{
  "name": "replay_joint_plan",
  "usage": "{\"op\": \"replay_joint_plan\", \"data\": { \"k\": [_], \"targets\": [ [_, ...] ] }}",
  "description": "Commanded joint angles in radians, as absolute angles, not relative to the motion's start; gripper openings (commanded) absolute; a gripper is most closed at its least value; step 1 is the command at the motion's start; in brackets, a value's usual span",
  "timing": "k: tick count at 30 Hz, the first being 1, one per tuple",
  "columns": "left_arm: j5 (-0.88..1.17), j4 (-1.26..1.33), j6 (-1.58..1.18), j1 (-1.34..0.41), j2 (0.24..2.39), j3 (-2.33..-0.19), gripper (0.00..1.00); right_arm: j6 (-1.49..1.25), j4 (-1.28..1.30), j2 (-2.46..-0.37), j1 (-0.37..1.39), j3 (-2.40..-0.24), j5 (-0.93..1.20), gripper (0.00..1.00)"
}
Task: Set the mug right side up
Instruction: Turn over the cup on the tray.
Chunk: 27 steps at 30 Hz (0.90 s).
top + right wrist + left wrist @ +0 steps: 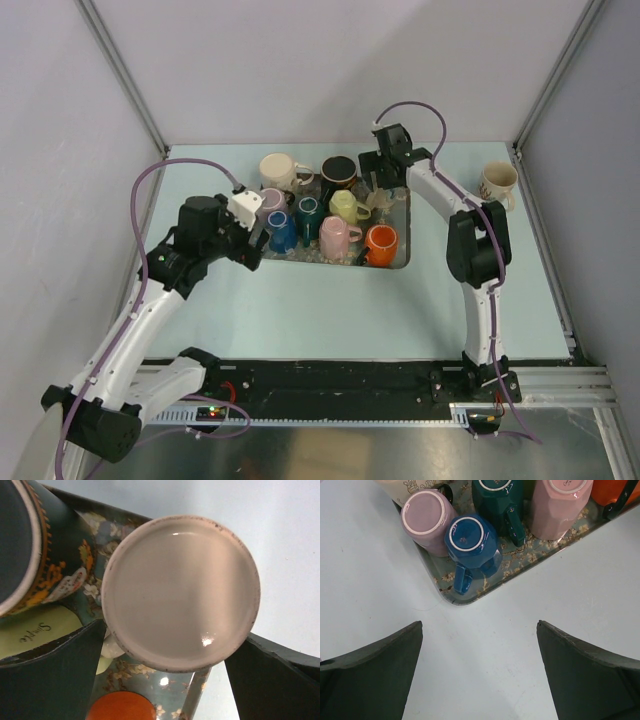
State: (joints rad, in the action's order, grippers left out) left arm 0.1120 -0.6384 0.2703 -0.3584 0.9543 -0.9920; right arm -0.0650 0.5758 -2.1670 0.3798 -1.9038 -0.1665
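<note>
The upside-down cream-white mug should be grabbed next by its handle (pixel 111 647) with my right gripper. Its body then stays free for my left gripper to turn it right side up.
A cream-white mug (pixel 180 592) stands upside down at the back right corner of the floral tray (pixel 196 700), its flat base facing the right wrist camera. My right gripper (pixel 175 630) is open, with one finger on each side of this mug; contact cannot be told. In the top view the gripper (pixel 380 185) hangs over that mug (pixel 386 203). My left gripper (pixel 480 625) is open and empty over bare table, just short of the tray's near left corner (pixel 465 600); in the top view it (pixel 255 245) is beside the tray (pixel 400 262).
The tray holds several more mugs: lilac (pixel 424 520), blue (pixel 472 542), dark green (pixel 500 502) and pink (pixel 560 505) upside down, plus orange (pixel 380 244), yellow-green (pixel 347 207), dark patterned (pixel 338 172) and cream (pixel 280 170). A cream mug (pixel 498 183) stands upright at the far right.
</note>
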Motion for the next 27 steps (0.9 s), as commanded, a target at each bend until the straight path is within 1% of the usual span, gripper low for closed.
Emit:
{"op": "replay_joint_plan", "data": {
  "k": [1, 7, 10, 12, 15, 17, 19, 27],
  "targets": [
    [0.143, -0.623, 0.266, -0.349, 0.939, -1.021, 1.0, 0.011, 0.574, -2.109, 0.344, -1.858, -0.167, 0.99],
    [0.172, -0.624, 0.259, -0.347, 0.94, -1.013, 1.0, 0.051, 0.578, -2.062, 0.282, -1.8, -0.1, 0.96],
    [0.181, -0.622, 0.257, -0.348, 0.938, -1.008, 1.0, 0.058, 0.58, -2.033, 0.253, -1.759, -0.06, 0.92],
    [0.185, -0.621, 0.255, -0.347, 0.936, -1.003, 1.0, 0.063, 0.577, -2.021, 0.232, -1.738, -0.007, 0.85],
    [0.189, -0.617, 0.255, -0.347, 0.933, -0.996, 1.0, 0.091, 0.574, -2.018, 0.211, -1.726, 0.13, 0.67],
    [0.193, -0.618, 0.255, -0.347, 0.933, -0.995, 1.0, 0.128, 0.573, -2.024, 0.205, -1.728, 0.199, 0.58],
    [0.194, -0.618, 0.256, -0.347, 0.933, -0.996, 1.0, 0.142, 0.572, -2.036, 0.201, -1.732, 0.224, 0.54],
    [0.182, -0.617, 0.263, -0.347, 0.931, -1.004, 1.0, 0.209, 0.582, -2.071, 0.196, -1.73, 0.259, 0.45]
  ]
}}
